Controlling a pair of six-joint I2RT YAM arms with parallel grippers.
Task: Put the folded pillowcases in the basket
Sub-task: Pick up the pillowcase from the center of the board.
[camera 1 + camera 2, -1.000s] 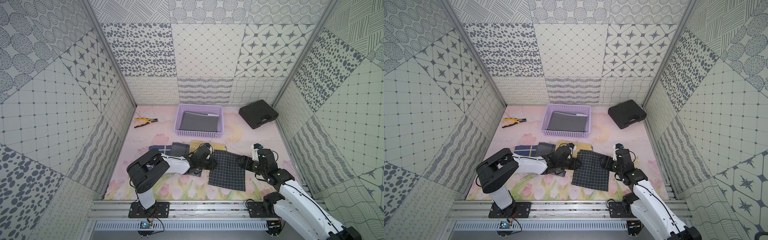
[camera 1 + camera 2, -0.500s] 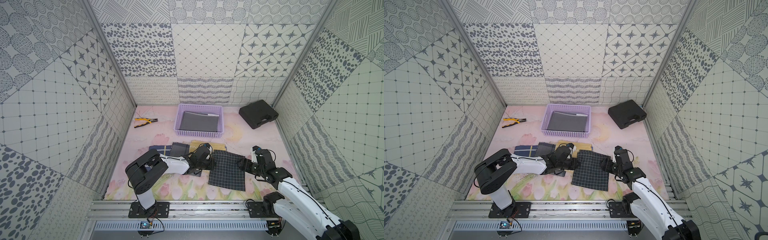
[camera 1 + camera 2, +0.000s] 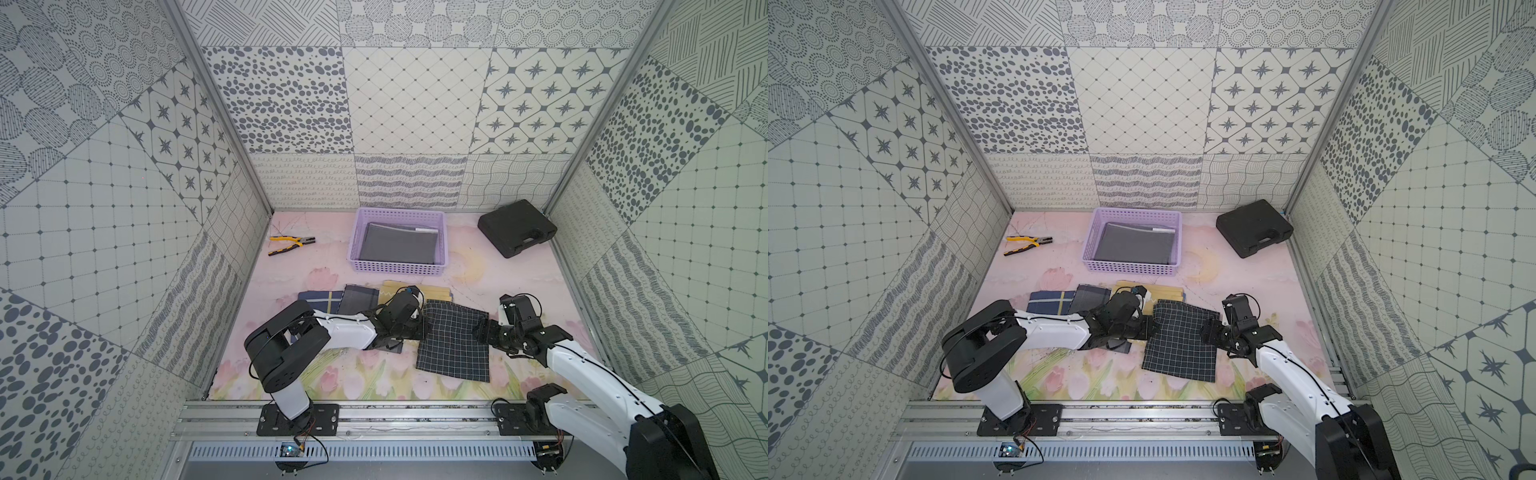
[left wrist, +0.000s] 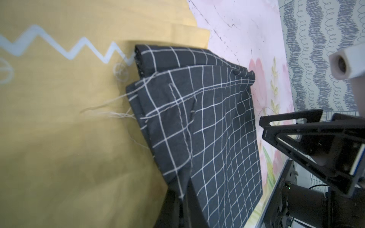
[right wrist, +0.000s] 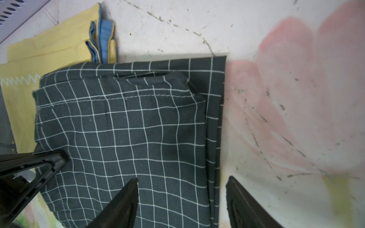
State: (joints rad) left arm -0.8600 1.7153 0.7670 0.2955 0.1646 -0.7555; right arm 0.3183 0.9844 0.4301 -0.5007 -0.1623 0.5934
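Observation:
Next, my right gripper grabs all the pillowcase's layers at its edge (image 3: pixel 486 357) opposite my left gripper, to carry the folded pillowcase flat into the basket (image 3: pixel 399 268).
The folded pillowcase (image 3: pixel 453 345) (image 3: pixel 1183 340), dark with a white grid, lies flat on the mat in front of the lilac basket (image 3: pixel 399 268) (image 3: pixel 1131 268). My left gripper (image 3: pixel 419 328) (image 4: pixel 184 189) is shut on the pillowcase's left edge (image 4: pixel 207 128), pinching the cloth between its jaws. My right gripper (image 3: pixel 484 332) (image 5: pixel 182 179) is open at the opposite edge (image 5: pixel 128 128), one finger over the cloth and one over the bare mat. A grey folded cloth (image 3: pixel 397 247) lies inside the basket.
A yellow cloth (image 3: pixel 415 289) lies partly under the pillowcase, with a grey cloth (image 3: pixel 357 299) and a navy plaid cloth (image 3: pixel 320 301) to its left. Yellow-handled pliers (image 3: pixel 291 245) lie at the back left, a black case (image 3: pixel 517 228) at the back right. Patterned walls close in three sides.
My left gripper has closed on the pillowcase's left edge. My right gripper has dropped and slid in over the right edge, its jaws narrowing a little.

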